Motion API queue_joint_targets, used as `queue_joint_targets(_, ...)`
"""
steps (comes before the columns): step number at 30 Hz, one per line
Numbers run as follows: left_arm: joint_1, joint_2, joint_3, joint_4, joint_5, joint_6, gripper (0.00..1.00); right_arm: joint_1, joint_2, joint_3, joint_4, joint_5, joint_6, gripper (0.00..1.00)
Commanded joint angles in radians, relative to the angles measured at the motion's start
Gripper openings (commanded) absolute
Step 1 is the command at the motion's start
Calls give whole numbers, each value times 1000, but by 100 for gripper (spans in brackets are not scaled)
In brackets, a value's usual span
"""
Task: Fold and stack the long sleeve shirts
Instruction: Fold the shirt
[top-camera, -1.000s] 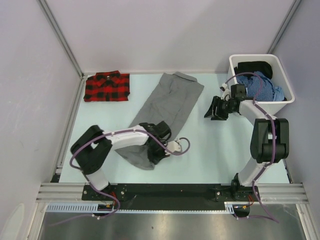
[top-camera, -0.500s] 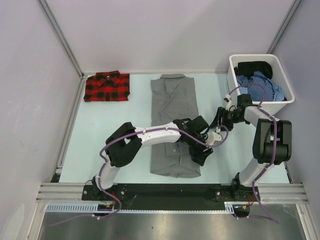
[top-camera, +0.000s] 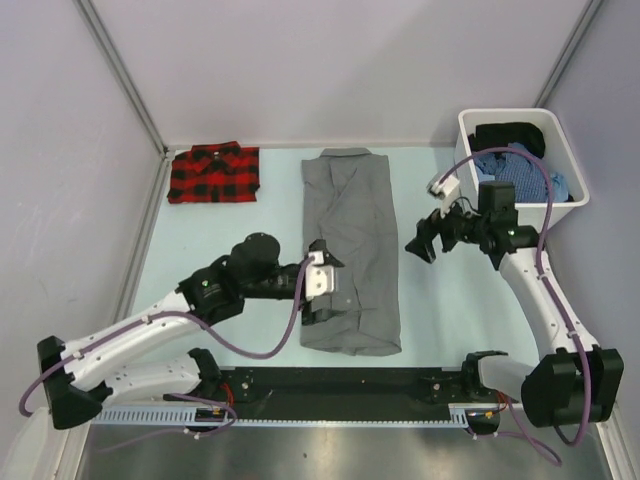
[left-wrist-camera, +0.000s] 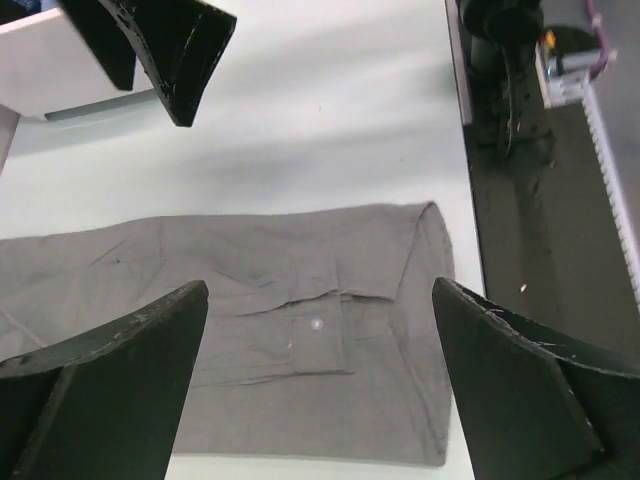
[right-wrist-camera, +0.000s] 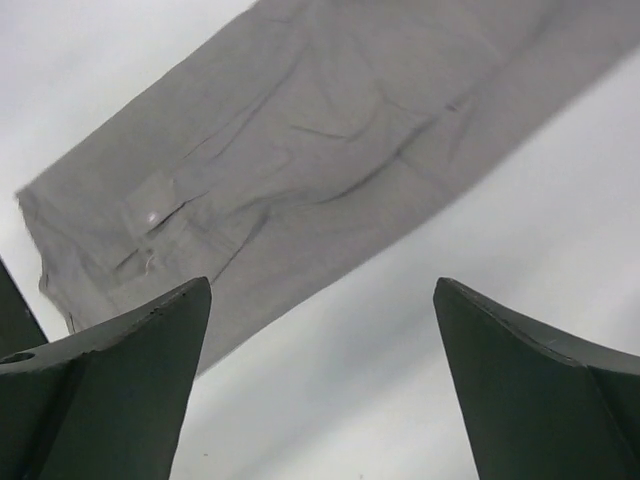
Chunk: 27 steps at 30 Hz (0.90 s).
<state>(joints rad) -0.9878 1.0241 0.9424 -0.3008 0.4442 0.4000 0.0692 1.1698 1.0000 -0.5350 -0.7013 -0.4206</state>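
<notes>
I need to grip the grey long sleeve shirt (top-camera: 352, 250) by its hem corner with my right gripper next, to fold the hem over toward the collar.
The grey long sleeve shirt (top-camera: 352, 250) lies flat in the table's middle, folded into a long narrow strip with its collar at the far end. Its buttoned cuff (left-wrist-camera: 318, 325) lies on top near the hem. My left gripper (top-camera: 328, 282) hovers open over the near left part of that shirt (left-wrist-camera: 250, 270), nothing between its fingers (left-wrist-camera: 120, 380). My right gripper (top-camera: 425, 240) hangs open above bare table just right of the shirt (right-wrist-camera: 300, 150), holding nothing. The red-and-black plaid shirt (top-camera: 214, 172) rests folded at the far left.
A white bin (top-camera: 466, 130) at the far right holds blue and black clothes. The black rail (top-camera: 340, 385) with both arm bases runs along the near edge. Grey walls close in the left, back and right.
The grey shirt went from lying diagonally to lying straight. My left arm drew back left across it and opened. My right gripper opened wider and rose slightly.
</notes>
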Motion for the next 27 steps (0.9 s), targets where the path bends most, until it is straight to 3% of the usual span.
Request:
queue_joint_targets(1,17,47,-82,-100,28,312,98,100,13,-23,-200,-122,-447,99)
queue_joint_targets(2,23,48,-103,-174,57,341,98,113,7,-44,-268,-139,-536,99)
queue_joint_targets(3,32,27,-175,-178,65,390,97,121,-34,-76,-363,-156,-740,99)
queue_joint_targets(6,48,-45,-360,-115,56,531,94,152,-184,-269,-336,-130,-875,93)
queue_joint_targets(11,44,7,-507,-17,21,611,87,280,-288,-431,-342,-86,-1020,68)
queue_joint_targets(13,43,27,-522,-3,8,614,86,322,-276,-454,-350,-58,-1061,59)
queue_joint_targets(19,18,44,-557,34,-13,648,85,475,-253,-561,-200,45,-1070,46)
queue_joint_targets(27,-12,77,-571,22,-30,683,80,632,-245,-636,-36,154,-1014,45)
